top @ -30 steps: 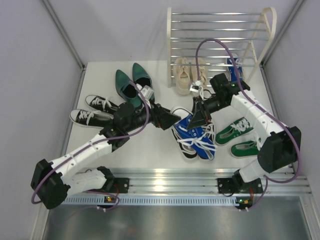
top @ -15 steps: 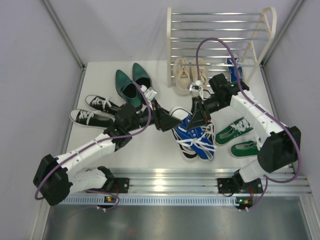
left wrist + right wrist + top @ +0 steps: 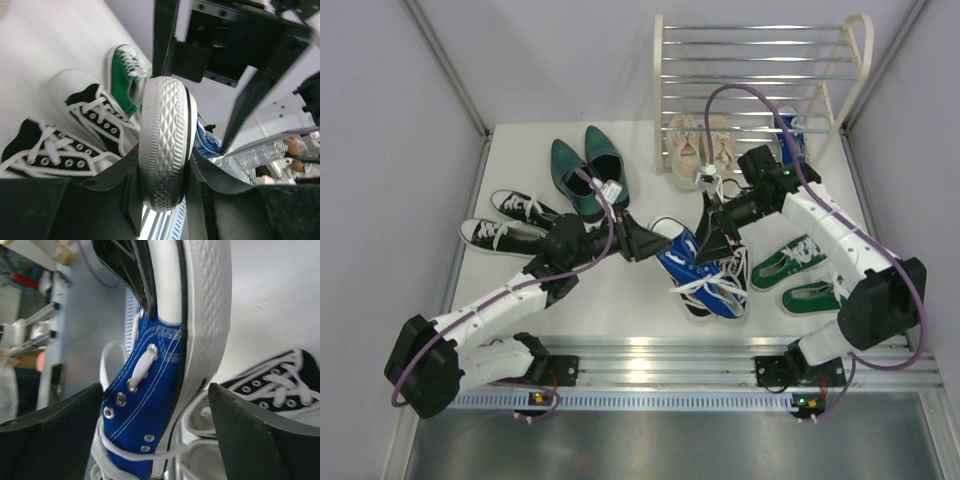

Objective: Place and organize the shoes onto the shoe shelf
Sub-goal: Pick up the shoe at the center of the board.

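Note:
My right gripper is to hold the blue sneaker by its collar next. Then I will put the sneaker on the shelf's lowest level.
A blue sneaker with white laces is held in the air, tilted on its side above mid-table, over a black-and-white sneaker pair. My left gripper is shut on its white rubber toe cap, both fingers pressing the cap's sides. From the other side my right gripper stands open around the same sneaker, with gaps on both sides of the shoe. The shoe shelf stands at the back right. Its lowest tier holds beige lace-ups and another blue sneaker.
Dark green pointed dress shoes and a second black-and-white pair lie at the left. Green sneakers lie at the right under the right arm. A metal rail runs along the near edge.
My left gripper reached in and shut on the blue sneaker's toe. My right gripper opened and let go of it. The sneaker shifted slightly left.

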`<state>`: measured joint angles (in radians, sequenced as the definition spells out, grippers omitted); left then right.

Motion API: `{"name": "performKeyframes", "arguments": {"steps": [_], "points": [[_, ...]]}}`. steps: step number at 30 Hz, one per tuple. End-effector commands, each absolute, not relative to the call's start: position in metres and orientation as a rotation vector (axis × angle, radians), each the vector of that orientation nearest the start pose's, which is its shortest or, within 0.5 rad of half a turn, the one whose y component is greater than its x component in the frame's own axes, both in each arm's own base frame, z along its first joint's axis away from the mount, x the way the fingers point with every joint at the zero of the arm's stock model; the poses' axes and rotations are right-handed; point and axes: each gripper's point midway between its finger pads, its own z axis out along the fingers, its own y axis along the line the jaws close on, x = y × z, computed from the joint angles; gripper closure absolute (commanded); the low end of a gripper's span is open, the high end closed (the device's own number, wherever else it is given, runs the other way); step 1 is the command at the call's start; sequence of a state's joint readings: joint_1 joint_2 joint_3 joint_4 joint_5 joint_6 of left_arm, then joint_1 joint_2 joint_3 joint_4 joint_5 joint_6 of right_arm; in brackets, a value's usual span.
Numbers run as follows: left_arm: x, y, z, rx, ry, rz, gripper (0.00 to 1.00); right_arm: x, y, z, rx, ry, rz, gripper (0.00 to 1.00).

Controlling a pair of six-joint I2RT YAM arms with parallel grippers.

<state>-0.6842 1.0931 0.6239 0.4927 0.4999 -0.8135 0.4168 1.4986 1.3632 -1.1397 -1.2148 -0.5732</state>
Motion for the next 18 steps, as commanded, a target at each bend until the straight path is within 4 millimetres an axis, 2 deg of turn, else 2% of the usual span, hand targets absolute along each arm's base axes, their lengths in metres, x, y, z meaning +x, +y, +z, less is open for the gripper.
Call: {"name": "performKeyframes", "arguments": {"steps": [1, 2, 4, 6, 7, 8, 10, 11, 12, 13, 14, 15, 16, 18], "points": [[0.227, -0.284, 0.289, 0.130, 1.681, -1.548, 1.00, 0.206, 0.240, 0.251, -1.381, 1.883, 1.204, 0.11], [0.228, -0.279, 0.286, 0.093, 1.701, -1.558, 1.00, 0.212, 0.236, 0.253, -1.383, 1.869, 1.141, 0.01], [0.235, -0.268, 0.271, -0.019, 1.768, -1.575, 1.00, 0.231, 0.227, 0.259, -1.391, 1.793, 0.997, 0.01], [0.237, -0.263, 0.263, -0.092, 1.815, -1.591, 1.00, 0.231, 0.218, 0.272, -1.376, 1.687, 0.909, 0.01], [0.241, -0.261, 0.260, -0.118, 1.828, -1.588, 1.00, 0.246, 0.224, 0.292, -1.306, 1.578, 0.865, 0.01], [0.242, -0.261, 0.258, -0.138, 1.843, -1.592, 1.00, 0.234, 0.217, 0.284, -1.265, 1.582, 0.868, 0.01], [0.245, -0.262, 0.255, -0.161, 1.876, -1.585, 1.00, 0.217, 0.216, 0.288, -1.374, 1.406, 0.875, 0.01], [0.247, -0.262, 0.254, -0.174, 1.889, -1.583, 1.00, 0.187, 0.212, 0.278, -1.459, 1.409, 0.957, 0.04], [0.249, -0.262, 0.250, -0.190, 1.909, -1.577, 1.00, 0.173, 0.212, 0.280, -1.634, 1.146, 0.897, 0.06], [0.251, -0.262, 0.252, -0.194, 1.906, -1.580, 1.00, 0.162, 0.210, 0.273, -1.707, 1.104, 0.901, 0.12], [0.251, -0.263, 0.256, -0.189, 1.898, -1.590, 1.00, 0.134, 0.202, 0.262, -1.779, 1.145, 0.976, 0.16], [0.252, -0.264, 0.257, -0.187, 1.899, -1.592, 1.00, 0.120, 0.203, 0.256, -1.863, 1.087, 0.987, 0.20], [0.253, -0.265, 0.257, -0.182, 1.902, -1.596, 1.00, 0.115, 0.200, 0.246, -1.962, 0.979, 0.947, 0.29], [0.254, -0.268, 0.261, -0.166, 1.901, -1.602, 1.00, 0.109, 0.196, 0.238, -2.014, 0.986, 0.939, 0.33]]}}
